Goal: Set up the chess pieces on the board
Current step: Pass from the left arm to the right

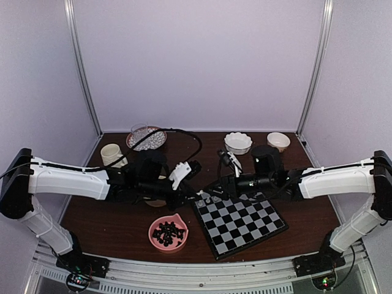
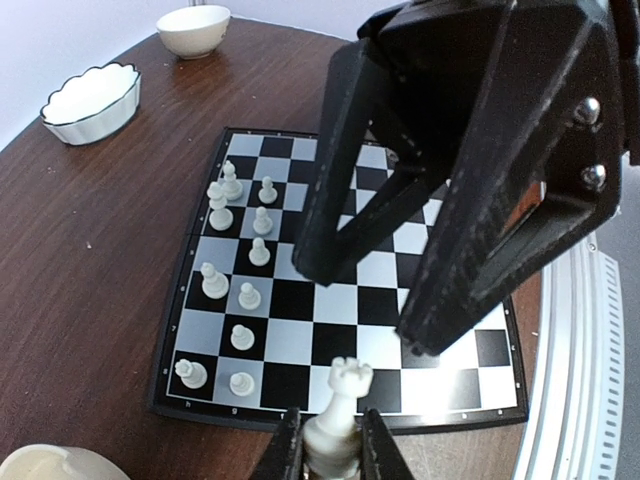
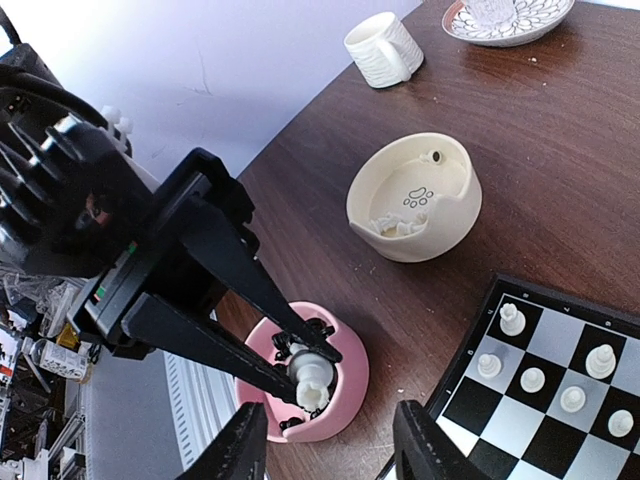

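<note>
The robot's right gripper should next grab the white rook by its notched top (image 1: pixel 204 195) (image 3: pixel 312 395), so that the rook's base stays free to stand on a square.
The board (image 1: pixel 242 223) lies right of centre; it also shows in the left wrist view (image 2: pixel 300 345) and the right wrist view (image 3: pixel 560 420). Several white chess pieces (image 2: pixel 215 283) stand in two rows on one side of it. My left gripper (image 2: pixel 332 445) is shut on a white rook (image 2: pixel 342 400) and holds it above the board's near edge. In the right wrist view the left gripper (image 3: pixel 315 375) and the rook (image 3: pixel 312 378) show in front of the pink bowl. My right gripper (image 3: pixel 330 445) is open and empty, facing the left one, its fingers (image 2: pixel 330 190) over the board.
A pink bowl (image 1: pixel 154 240) of black pieces stands at the front. A cream bowl (image 3: pixel 430 235) with white pieces sits left of the board. A mug (image 1: pixel 112 154), a patterned plate with a glass (image 1: pixel 146 138) and two white bowls (image 1: pixel 237 143) stand at the back.
</note>
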Tool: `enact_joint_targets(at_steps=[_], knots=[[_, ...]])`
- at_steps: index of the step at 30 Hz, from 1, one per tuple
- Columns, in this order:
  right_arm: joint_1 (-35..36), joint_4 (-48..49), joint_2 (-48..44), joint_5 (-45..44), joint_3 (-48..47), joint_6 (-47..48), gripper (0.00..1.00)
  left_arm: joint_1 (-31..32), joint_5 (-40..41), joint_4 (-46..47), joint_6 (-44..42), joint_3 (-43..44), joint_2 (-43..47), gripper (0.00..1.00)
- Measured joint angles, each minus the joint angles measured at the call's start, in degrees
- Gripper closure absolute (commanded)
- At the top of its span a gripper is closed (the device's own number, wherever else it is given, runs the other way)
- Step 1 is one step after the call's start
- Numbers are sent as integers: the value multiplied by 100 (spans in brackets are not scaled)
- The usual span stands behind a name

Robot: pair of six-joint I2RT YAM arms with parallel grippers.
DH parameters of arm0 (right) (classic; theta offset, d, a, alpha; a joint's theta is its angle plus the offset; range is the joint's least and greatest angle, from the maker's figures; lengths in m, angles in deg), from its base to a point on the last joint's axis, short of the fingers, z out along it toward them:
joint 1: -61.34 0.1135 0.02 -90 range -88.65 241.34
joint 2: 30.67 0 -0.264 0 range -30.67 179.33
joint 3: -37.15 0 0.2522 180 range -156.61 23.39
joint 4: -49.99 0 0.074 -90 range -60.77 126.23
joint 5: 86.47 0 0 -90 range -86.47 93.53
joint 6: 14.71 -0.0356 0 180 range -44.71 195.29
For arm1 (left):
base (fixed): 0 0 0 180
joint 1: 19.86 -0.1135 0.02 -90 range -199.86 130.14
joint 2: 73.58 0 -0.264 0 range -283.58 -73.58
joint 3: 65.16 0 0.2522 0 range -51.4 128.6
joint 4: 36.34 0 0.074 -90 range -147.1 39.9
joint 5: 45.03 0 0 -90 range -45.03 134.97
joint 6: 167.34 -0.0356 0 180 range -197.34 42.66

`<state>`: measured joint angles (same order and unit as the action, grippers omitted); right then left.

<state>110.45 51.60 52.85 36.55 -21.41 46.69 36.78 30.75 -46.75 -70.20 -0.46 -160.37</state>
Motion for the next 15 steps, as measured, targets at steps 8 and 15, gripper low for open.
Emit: enact_joint_targets(at_steps=[8, 15], knots=[[81, 52, -4, 15, 0, 24, 55, 11, 68, -42, -85, 7, 0, 91], [173, 22, 28, 44, -7, 39, 60, 48, 98, -42, -136, 7, 0, 91]])
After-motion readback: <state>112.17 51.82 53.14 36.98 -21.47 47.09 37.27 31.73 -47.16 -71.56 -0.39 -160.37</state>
